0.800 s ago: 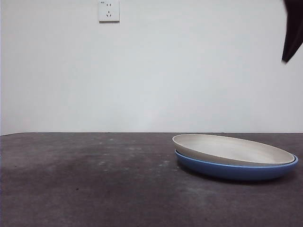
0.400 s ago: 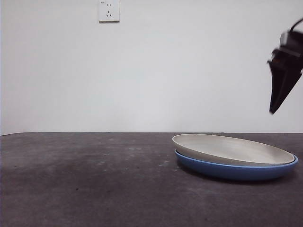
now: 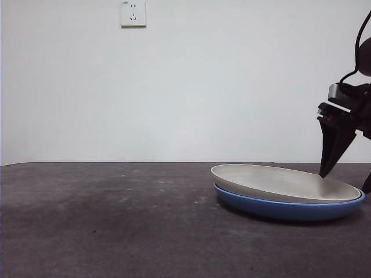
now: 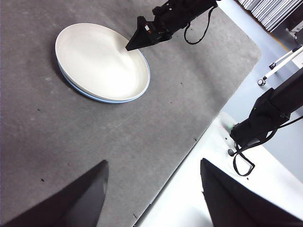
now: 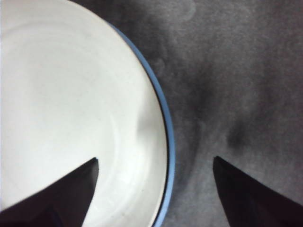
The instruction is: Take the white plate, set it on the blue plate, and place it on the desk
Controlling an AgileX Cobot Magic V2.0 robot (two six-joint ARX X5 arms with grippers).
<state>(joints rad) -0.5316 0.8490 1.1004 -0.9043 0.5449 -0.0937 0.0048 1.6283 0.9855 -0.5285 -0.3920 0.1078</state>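
My right gripper grabs the stack by its blue and white rims next, to set the nested plates together on the desk.
The white plate [image 3: 284, 180] lies nested on the blue plate [image 3: 290, 211] at the right of the desk [image 3: 116, 220]. My right gripper [image 3: 343, 183] is open and low at the stack's right rim, one jaw over the inside of the white plate, the other outside the rim. In the right wrist view the gripper [image 5: 155, 159] straddles the rim of the white plate [image 5: 71, 104] and the blue plate [image 5: 169, 142]. My left gripper [image 4: 154, 161] is open and empty, high above the desk, far from the white plate [image 4: 102, 61].
A wall socket [image 3: 133, 13] is on the white wall behind. The left wrist view shows the desk's edge [image 4: 189, 146], a pale surface beyond it and a black arm base [image 4: 265, 118]. Bare desk lies left of the plates.
The right gripper has come down from the top right corner to the right rim of the stacked plates. The plates have not moved.
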